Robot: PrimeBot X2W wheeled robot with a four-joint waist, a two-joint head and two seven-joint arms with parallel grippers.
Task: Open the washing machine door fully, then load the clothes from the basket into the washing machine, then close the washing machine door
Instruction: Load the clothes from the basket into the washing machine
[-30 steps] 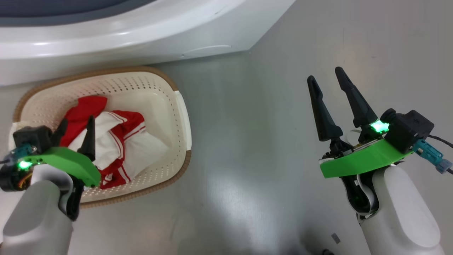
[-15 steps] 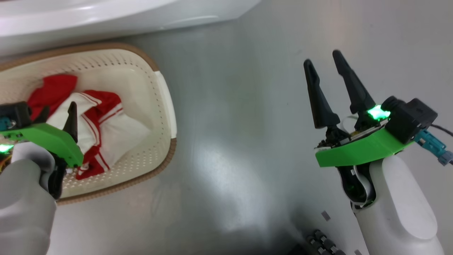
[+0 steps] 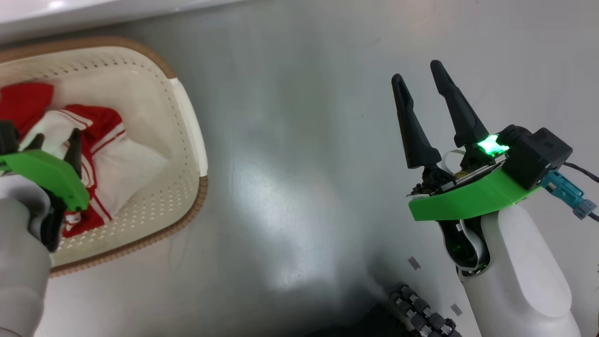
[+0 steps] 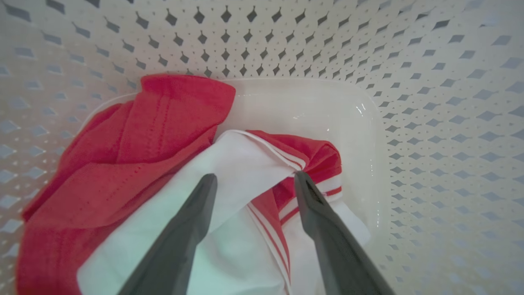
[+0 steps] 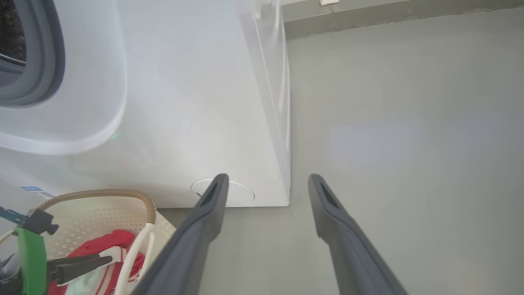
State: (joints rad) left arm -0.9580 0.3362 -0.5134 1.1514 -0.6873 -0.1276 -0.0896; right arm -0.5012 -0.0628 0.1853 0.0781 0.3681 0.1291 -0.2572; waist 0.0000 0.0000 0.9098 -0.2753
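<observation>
I need to grab the clothes by their white fold (image 3: 54,132) next with my left gripper, because that fold lies right between my open fingers.
The cream perforated basket (image 3: 189,126) sits on the floor at the left, its brown rim close to the washing machine (image 3: 70,14). Inside lie the clothes (image 3: 107,154), red cloth with white panels and stripes. My left gripper (image 3: 55,140) reaches down into the basket. In the left wrist view it (image 4: 254,177) stands open, its tips on either side of a white fold of the clothes (image 4: 143,143). My right gripper (image 3: 417,72) hovers open and empty over bare floor to the right. The washing machine (image 5: 184,102) shows its grey seal (image 5: 45,61). The washing machine door is out of view.
Grey glossy floor (image 3: 290,164) spreads between the basket and my right arm. A round white filter cap (image 5: 241,194) sits low on the machine's front, close to its right corner. A dark ridged part (image 3: 421,313) of my base shows at the bottom edge.
The head view has shifted, so the basket and machine slide up and left in the picture. My left gripper stays open over the clothes, and my right gripper stays open.
</observation>
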